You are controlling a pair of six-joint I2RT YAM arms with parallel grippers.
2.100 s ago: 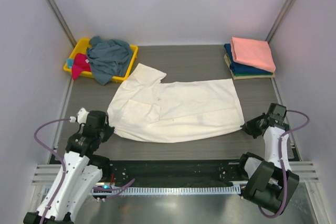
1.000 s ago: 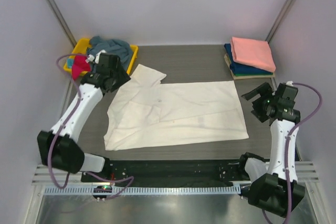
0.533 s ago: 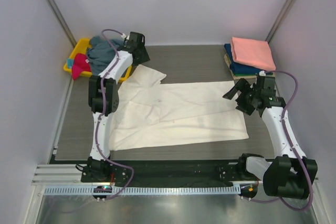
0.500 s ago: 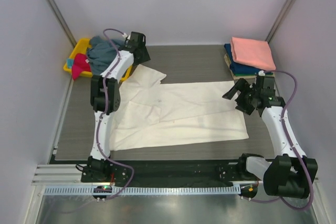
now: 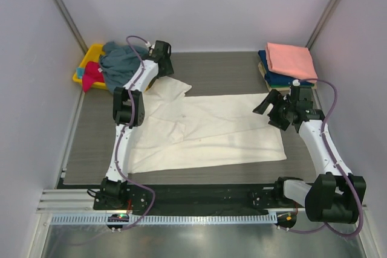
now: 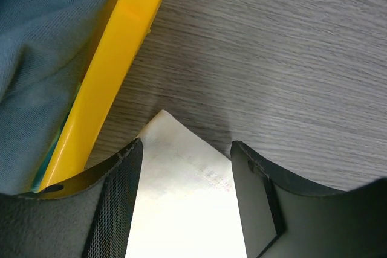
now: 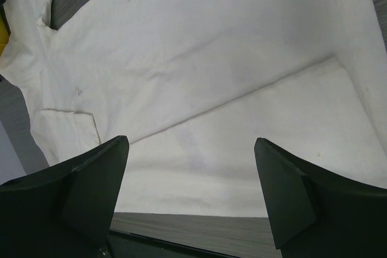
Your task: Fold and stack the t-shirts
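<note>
In the left wrist view, my left gripper's fingers are down level with the sleeve corner's edges, so it is time to close. Closing now would catch the corner.
A large cream-white t-shirt (image 5: 205, 128) lies across the table with its front side folded over onto the rest. My left gripper (image 5: 163, 69) is low over its far left sleeve. In the left wrist view the left gripper (image 6: 186, 146) is open, and the sleeve corner (image 6: 181, 173) lies between the two fingers without being pinched. My right gripper (image 5: 270, 110) hovers over the shirt's right edge. It is open, and the right wrist view shows the right gripper (image 7: 190, 143) above the cream cloth (image 7: 230, 89) with nothing between its fingers. A salmon-pink t-shirt (image 5: 291, 60) lies folded on a navy t-shirt (image 5: 284, 79) at the back right.
A yellow bin (image 5: 82, 74) stands at the back left, holding a grey-blue t-shirt (image 5: 124, 64) and a magenta t-shirt (image 5: 92, 75). Its rim (image 6: 118, 52) runs just left of my left fingers. Walls close in on both sides of the table.
My left arm has reached far back and right, from the shirt's front left to the sleeve's far corner. My right gripper has swung left and further back onto the shirt's right edge.
</note>
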